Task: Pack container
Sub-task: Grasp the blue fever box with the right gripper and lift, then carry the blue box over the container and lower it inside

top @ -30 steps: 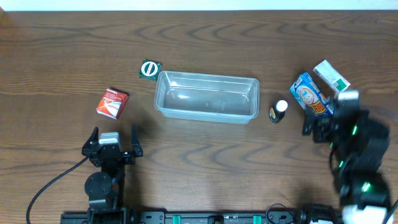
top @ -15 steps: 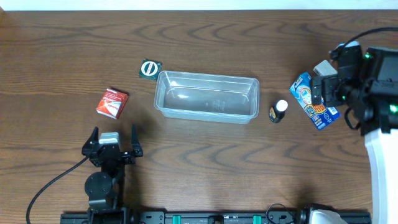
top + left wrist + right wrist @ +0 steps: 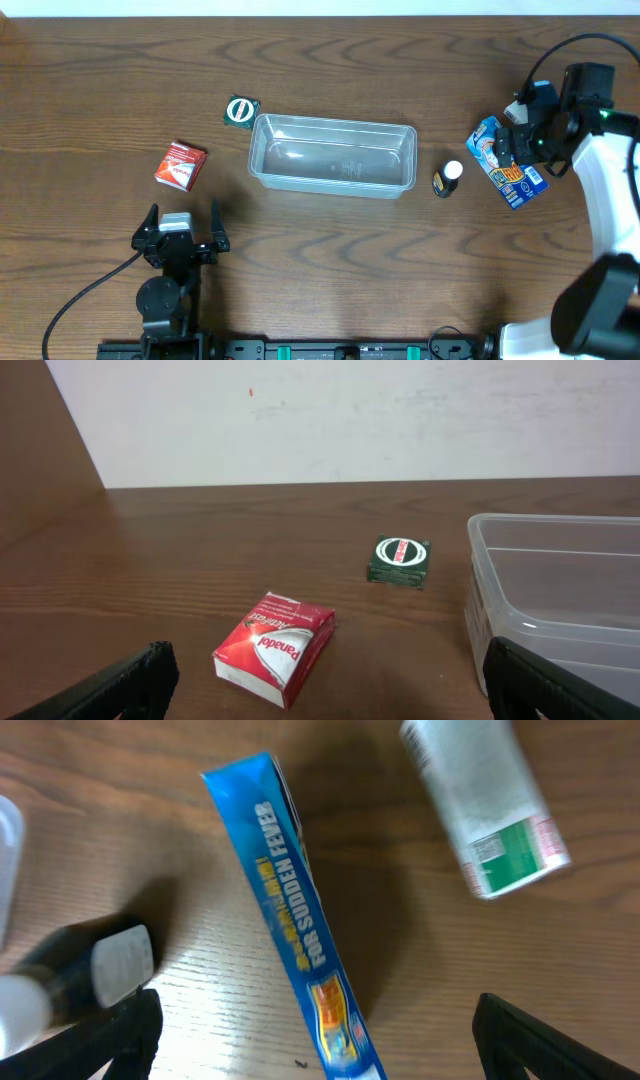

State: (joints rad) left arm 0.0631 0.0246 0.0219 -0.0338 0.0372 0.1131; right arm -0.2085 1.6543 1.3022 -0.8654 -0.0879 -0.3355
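Next, my right gripper grabs the box from above across its narrow side, to pack the blue box lengthwise into the container.
The container, a clear empty plastic tub, stands mid-table; its left end shows in the left wrist view. A blue box lies to its right, on its narrow side in the right wrist view. My right gripper is open and hovers over the blue box's middle, straddling it. A white and green box lies just beyond, mostly hidden overhead. My left gripper is open and empty, low at the front left.
A small dark bottle with a white cap stands between the tub and the blue box, also in the right wrist view. A red Panadol box and a small green box lie left of the tub.
My right arm has swung from the front right edge toward the back and now sits over the blue and white-green boxes. The left arm and all objects have stayed put.
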